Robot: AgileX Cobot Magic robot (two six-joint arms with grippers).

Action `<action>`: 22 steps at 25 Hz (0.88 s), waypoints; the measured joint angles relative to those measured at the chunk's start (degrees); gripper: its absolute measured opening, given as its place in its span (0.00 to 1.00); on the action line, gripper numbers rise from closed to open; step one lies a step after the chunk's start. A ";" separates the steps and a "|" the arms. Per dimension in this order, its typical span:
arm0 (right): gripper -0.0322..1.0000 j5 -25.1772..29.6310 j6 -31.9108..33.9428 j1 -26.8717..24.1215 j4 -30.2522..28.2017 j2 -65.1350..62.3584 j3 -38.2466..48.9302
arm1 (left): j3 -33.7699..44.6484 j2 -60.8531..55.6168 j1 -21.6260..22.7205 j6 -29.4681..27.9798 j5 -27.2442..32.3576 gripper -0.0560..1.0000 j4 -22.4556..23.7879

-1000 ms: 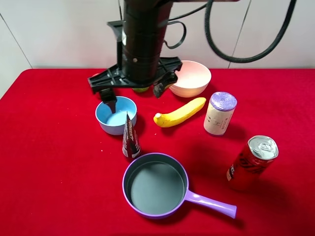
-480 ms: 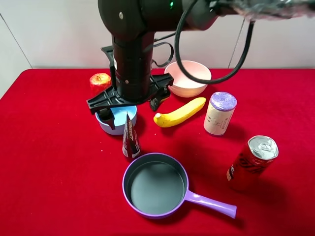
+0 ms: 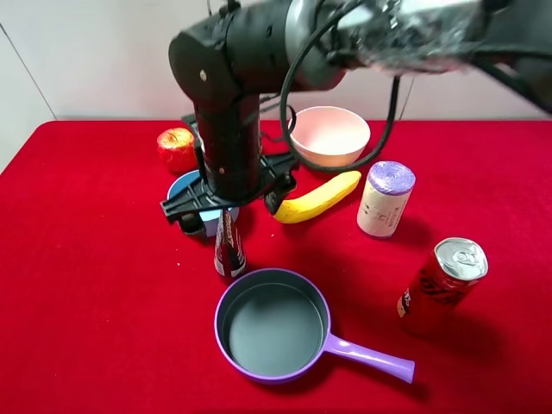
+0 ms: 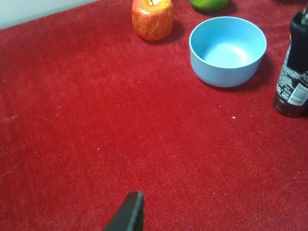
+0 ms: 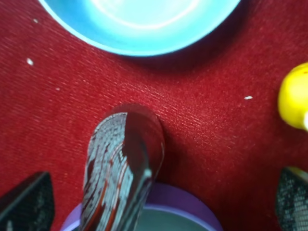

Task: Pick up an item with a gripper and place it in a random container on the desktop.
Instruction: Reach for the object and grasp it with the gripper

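My right gripper lowers, open, to the tube's body, before it closes on the tube, since my fingers reach the tube's narrow top, short of its body.
The item, a dark brown-black wedge-shaped tube [image 3: 228, 247] with red and white print, stands upright on the red desktop [image 3: 95, 285] between the light blue bowl [image 3: 184, 185] and the purple pan [image 3: 272, 325]. My right gripper [image 3: 230, 213] hangs open right over it, one finger on each side of its tip. In the right wrist view the tube [image 5: 120, 168] sits between the spread fingers of the gripper [image 5: 159, 202], untouched. The pale pink bowl [image 3: 329, 138] stands at the back. Of my left gripper only one black fingertip [image 4: 129, 214] shows, above bare cloth; the tube [image 4: 293, 72] is far from it.
A red apple [image 3: 176, 149] sits at the back left. A banana [image 3: 319, 197], a purple-topped roll [image 3: 385, 198] and a red soda can [image 3: 444, 285] lie to the right. A green fruit [image 4: 209, 4] is behind the blue bowl [image 4: 227, 50].
My right arm has come forward and down from behind the blue bowl. Its open fingers now straddle the top of the tube. The tube has not moved.
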 joint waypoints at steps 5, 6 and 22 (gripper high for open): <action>0.70 -0.55 0.00 0.00 0.60 1.21 0.00 | 0.00 0.00 0.00 0.00 0.00 0.99 0.00; 0.70 -0.61 0.00 0.00 0.75 1.35 0.00 | 0.00 0.00 0.00 0.00 0.00 0.99 0.00; 0.51 -1.02 -0.81 0.00 3.72 3.39 0.00 | 0.00 0.00 0.00 0.00 0.00 0.99 0.00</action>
